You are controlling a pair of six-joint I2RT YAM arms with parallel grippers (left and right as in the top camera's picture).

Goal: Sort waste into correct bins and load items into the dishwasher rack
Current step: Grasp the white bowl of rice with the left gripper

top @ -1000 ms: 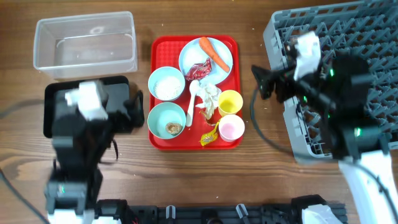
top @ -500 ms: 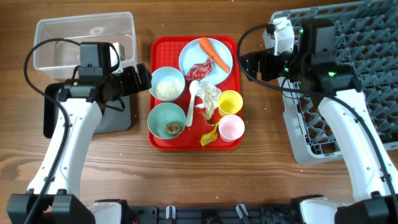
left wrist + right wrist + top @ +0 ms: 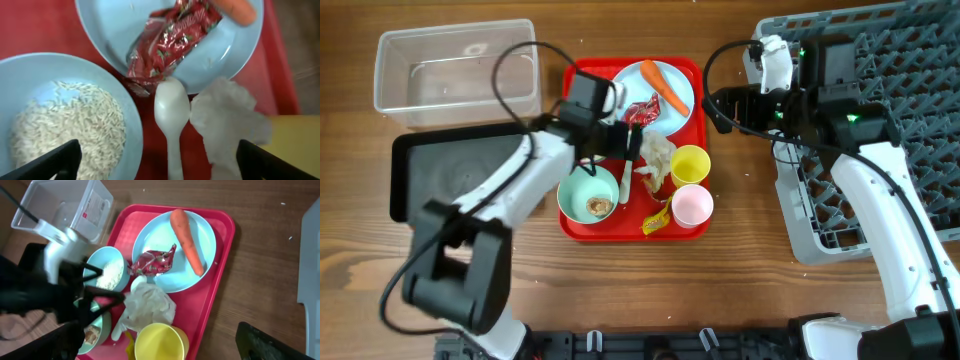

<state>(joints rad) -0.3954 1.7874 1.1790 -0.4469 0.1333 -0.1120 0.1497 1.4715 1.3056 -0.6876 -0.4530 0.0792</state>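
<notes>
I will lower my left gripper toward the rice bowl's rim before closing on it, as my fingers hover above the spoon [image 3: 172, 112] and the rice bowl's rim [image 3: 140, 134].
My left gripper [image 3: 628, 140] is open low over the red tray, straddling the white spoon [image 3: 172, 117], with the rice bowl [image 3: 65, 125] on one side and the white tissue [image 3: 227, 120] on the other. The red wrapper [image 3: 170, 37] and carrot [image 3: 663, 87] lie on the blue plate [image 3: 625, 92]. My right gripper [image 3: 715, 108] is open and empty above the tray's right edge, near the yellow cup [image 3: 157, 342]. The pink cup [image 3: 692, 206], the yellow wrapper [image 3: 657, 220] and the bowl with a brown lump [image 3: 598, 207] sit at the tray's front.
The clear tub [image 3: 457, 75] stands at the back left with the black tray [image 3: 430, 170] in front of it. The grey rack [image 3: 920, 60] fills the right side. The red tray [image 3: 697, 72] lies in the middle.
My left arm has swung right from above the black tray to over the red tray's spoon and rice bowl. The right arm has come down and shifted a little sideways.
</notes>
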